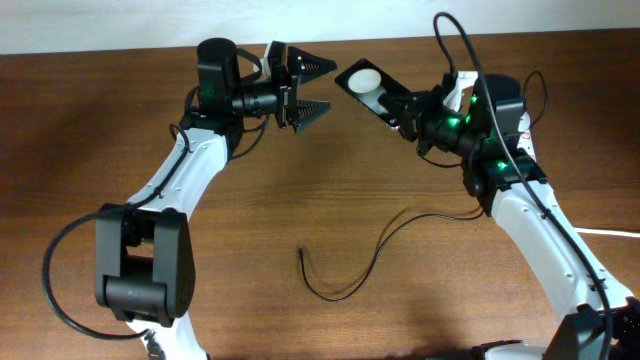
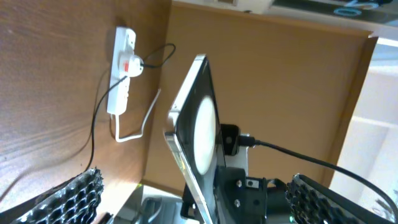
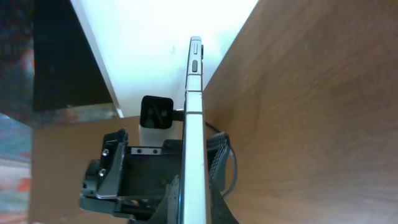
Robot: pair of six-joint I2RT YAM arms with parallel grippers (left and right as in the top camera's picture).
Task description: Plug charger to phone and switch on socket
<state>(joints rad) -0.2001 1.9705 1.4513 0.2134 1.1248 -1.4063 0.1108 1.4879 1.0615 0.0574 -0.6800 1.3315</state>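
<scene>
My left gripper should reach the black phone [image 1: 368, 85] and grab its loose end by its flat front and back, leaving the phone's opposite end free to plug in the charger.
My right gripper [image 1: 402, 106] is shut on the black phone [image 1: 368, 85] and holds it raised and tilted, with a white light spot on its screen. In the right wrist view the phone [image 3: 194, 118] stands edge-on between the fingers [image 3: 198, 193]. My left gripper [image 1: 312, 87] is open and empty, facing the phone's free end with a small gap; the phone [image 2: 196, 124] fills its view between the fingers [image 2: 199, 205]. The charger cable [image 1: 375, 250] lies loose on the table, its tip [image 1: 301, 252] at the front centre. The socket [image 2: 121, 71], with a red switch, lies to the right of the phone.
The white plug adapter [image 2: 132, 67] sits in the socket, with the black cable running from it. The socket's thick white cord [image 1: 612, 232] leaves at the right edge. In the overhead view the right arm [image 1: 520, 200] hides most of the socket. The wooden table [image 1: 250, 220] ends at a white wall behind.
</scene>
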